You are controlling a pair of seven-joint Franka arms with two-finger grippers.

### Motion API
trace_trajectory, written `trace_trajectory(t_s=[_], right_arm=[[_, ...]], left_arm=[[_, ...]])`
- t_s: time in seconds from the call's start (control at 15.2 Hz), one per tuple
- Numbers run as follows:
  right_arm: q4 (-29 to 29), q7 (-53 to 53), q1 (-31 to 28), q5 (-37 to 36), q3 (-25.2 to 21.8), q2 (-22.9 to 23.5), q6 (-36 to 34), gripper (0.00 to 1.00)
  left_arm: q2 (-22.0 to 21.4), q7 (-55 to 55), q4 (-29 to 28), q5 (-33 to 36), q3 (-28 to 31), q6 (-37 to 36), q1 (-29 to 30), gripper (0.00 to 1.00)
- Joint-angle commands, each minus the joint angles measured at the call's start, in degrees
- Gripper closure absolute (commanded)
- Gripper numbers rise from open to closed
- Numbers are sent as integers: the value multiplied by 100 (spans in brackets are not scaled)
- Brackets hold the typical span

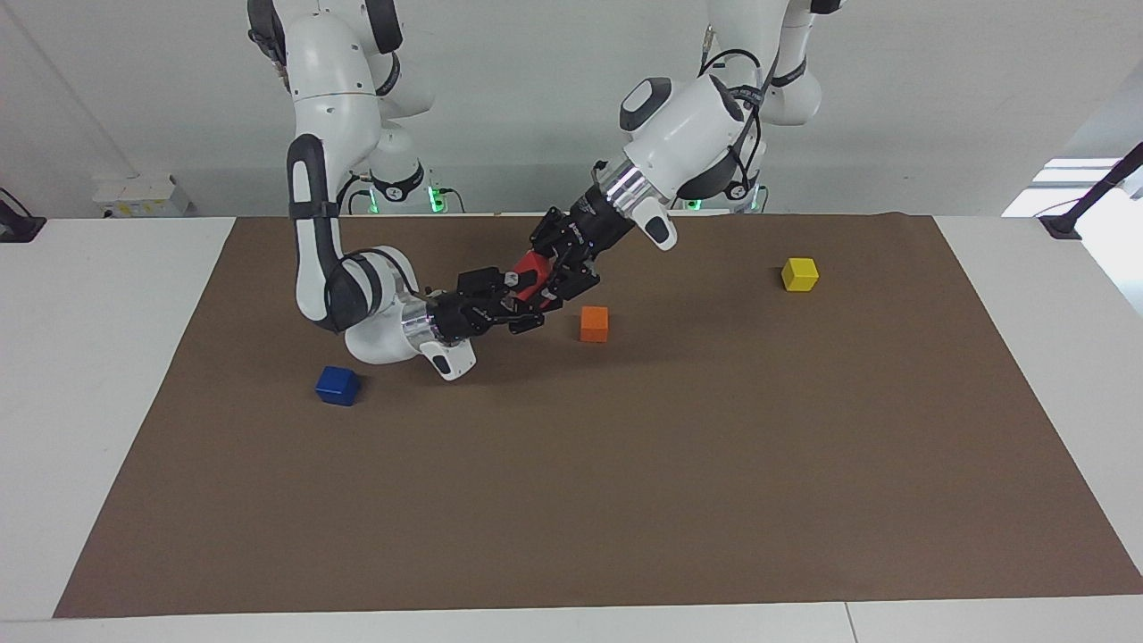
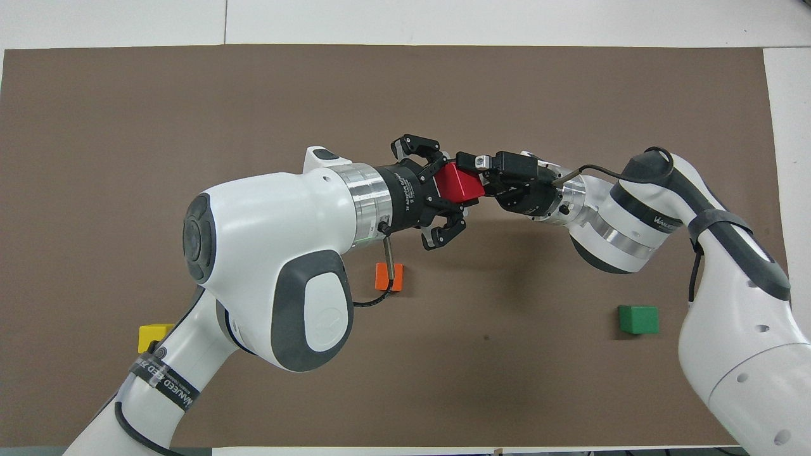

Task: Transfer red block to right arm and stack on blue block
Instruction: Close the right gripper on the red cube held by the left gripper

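Observation:
The robot's right gripper should grab the red block next by its loose end (image 2: 472, 187), so that it can stack the block on the blue block.
My left gripper (image 1: 552, 265) is shut on the red block (image 1: 533, 265) and holds it in the air over the middle of the brown mat; both also show in the overhead view, the gripper (image 2: 445, 190) and the block (image 2: 461, 182). My right gripper (image 1: 516, 300) (image 2: 476, 180) is open and meets the block from the other end, one finger over it and one under it. The blue block (image 1: 337, 385) lies on the mat toward the right arm's end, farther from the robots than the orange cube. It is hidden in the overhead view.
An orange cube (image 1: 594, 323) (image 2: 388, 277) lies on the mat under the left wrist. A yellow cube (image 1: 799, 274) (image 2: 154, 335) lies near the left arm's base. A green cube (image 2: 638, 318) lies near the right arm's base. The brown mat (image 1: 625, 500) covers the table.

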Motion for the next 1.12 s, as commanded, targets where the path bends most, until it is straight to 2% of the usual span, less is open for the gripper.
trace_trajectory(t_s=[0.0, 0.07, 0.53, 0.59, 0.66, 0.73, 1.05], right_arm=[[-11, -117, 3, 37, 27, -45, 229, 87], [-11, -108, 11, 37, 27, -71, 264, 100], [-28, -108, 29, 37, 27, -177, 476, 100], [-28, -108, 55, 37, 27, -177, 476, 100], [-28, -108, 55, 37, 27, -177, 476, 100], [-28, -108, 55, 37, 27, -177, 476, 100], [-28, -117, 73, 37, 36, -185, 555, 100]], left_arm=[[-28, 75, -47, -125, 58, 114, -76, 100], [-28, 75, -47, -125, 58, 123, -76, 100], [-37, 83, -74, -125, 67, 141, -76, 100], [-37, 92, -65, -116, 67, 149, -76, 70], [-37, 75, -56, -116, 67, 149, -94, 23], [-54, 22, -65, -116, 67, 149, -103, 0], [-89, 48, -100, -116, 67, 123, -94, 0]])
